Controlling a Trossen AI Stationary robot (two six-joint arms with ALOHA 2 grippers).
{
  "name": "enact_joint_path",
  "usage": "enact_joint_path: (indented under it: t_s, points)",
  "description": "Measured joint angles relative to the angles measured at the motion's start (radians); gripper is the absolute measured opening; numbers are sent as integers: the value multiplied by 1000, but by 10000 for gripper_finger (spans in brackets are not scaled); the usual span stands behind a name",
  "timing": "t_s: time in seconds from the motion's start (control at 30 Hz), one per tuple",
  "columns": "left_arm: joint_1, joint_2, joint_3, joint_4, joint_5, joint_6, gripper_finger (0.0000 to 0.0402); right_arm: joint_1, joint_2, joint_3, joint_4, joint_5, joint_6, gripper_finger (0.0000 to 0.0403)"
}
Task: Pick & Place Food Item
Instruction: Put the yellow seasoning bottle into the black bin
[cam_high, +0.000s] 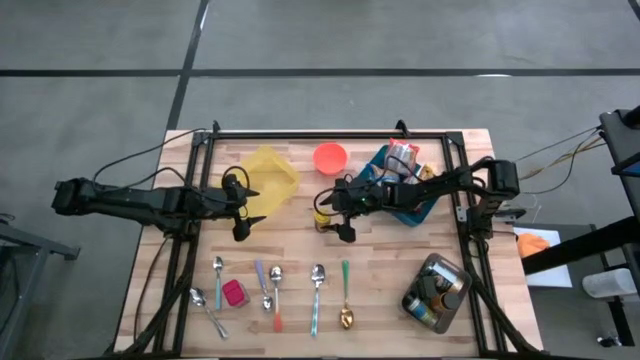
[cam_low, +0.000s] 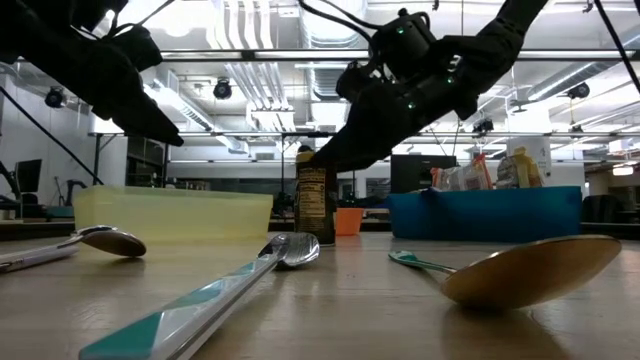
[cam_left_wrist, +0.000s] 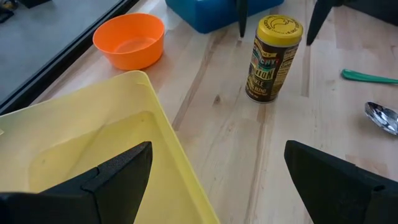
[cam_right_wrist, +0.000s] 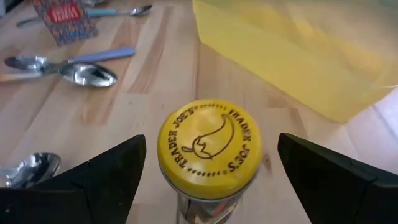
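I will next grab the spice jar by its yellow lid (cam_high: 322, 214) (cam_right_wrist: 209, 148) with my right gripper, to put the jar away in the grey tray of jars.
A brown spice jar with a yellow lid (cam_right_wrist: 209, 148) stands upright on its base on the wooden table (cam_high: 322, 218), left of the blue bin. My right gripper (cam_high: 336, 216) is open and slants down over it. One finger stands on each side of the lid, with a gap showing on both sides, as the left wrist view also shows around the jar (cam_left_wrist: 272, 59). My left gripper (cam_high: 245, 208) waits open at the near right corner of the yellow container (cam_high: 265, 175), with nothing between its fingers.
An orange bowl (cam_high: 330, 157) sits behind the jar. The blue bin (cam_high: 405, 195) holds food packets. Several spoons (cam_high: 317, 280) and a pink packet (cam_high: 233, 292) lie along the near side. A grey tray of jars (cam_high: 437, 290) stands at the near right.
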Motion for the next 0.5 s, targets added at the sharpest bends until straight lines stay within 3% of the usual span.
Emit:
enact_joint_path:
  t_s: [0.5]
  points:
    - [0,0,0,-3,0,1,369,0,61,91,-44,-1,0,363]
